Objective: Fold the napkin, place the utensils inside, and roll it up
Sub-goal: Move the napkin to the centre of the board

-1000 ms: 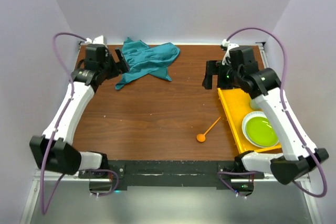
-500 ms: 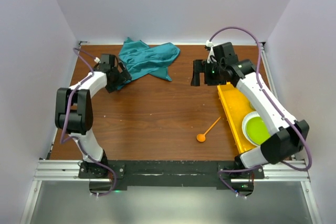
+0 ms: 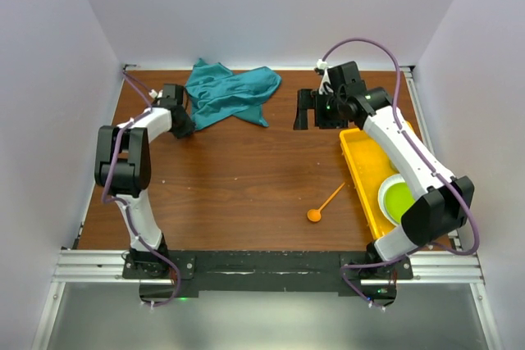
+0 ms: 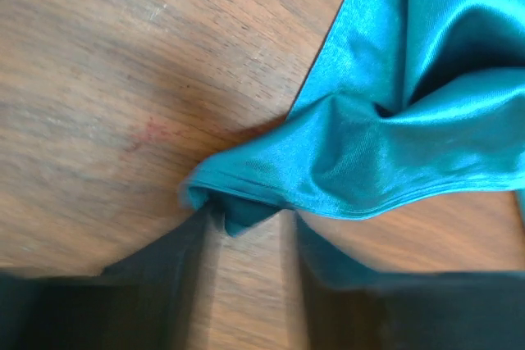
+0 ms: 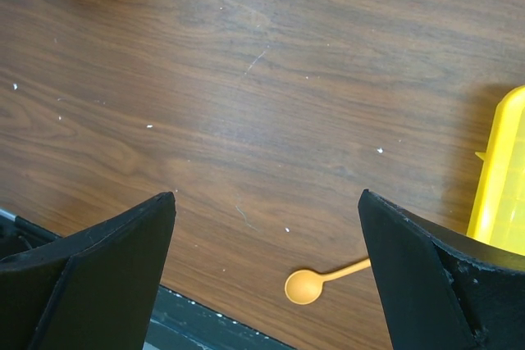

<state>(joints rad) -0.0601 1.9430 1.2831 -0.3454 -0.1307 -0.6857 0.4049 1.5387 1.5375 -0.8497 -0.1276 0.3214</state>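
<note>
The right gripper grabs the napkin (image 3: 230, 92) by its edge next, opposite my left gripper's bunched corner, to spread the napkin flat for folding.
The teal napkin (image 3: 230, 92) lies crumpled at the back of the table, left of centre. My left gripper (image 3: 182, 125) is low at its near-left corner. In the left wrist view the napkin (image 4: 394, 120) has a bunched corner lying between the narrowed, blurred fingertips of the left gripper (image 4: 250, 219), with wood showing in the gap behind it. The orange spoon (image 3: 326, 203) lies on the wood near the tray, bowl toward me. My right gripper (image 3: 316, 112) hovers open and empty at the back right, far from the spoon (image 5: 305, 286).
A yellow tray (image 3: 361, 161) runs along the right side and holds a green plate (image 3: 402, 200) in a white rim. Its edge shows in the right wrist view as the yellow tray (image 5: 500, 178). White walls close in on three sides.
The left arm has come down and slightly forward to the napkin's corner and its jaws have narrowed from wide open. The right gripper has moved left and back, still open.
</note>
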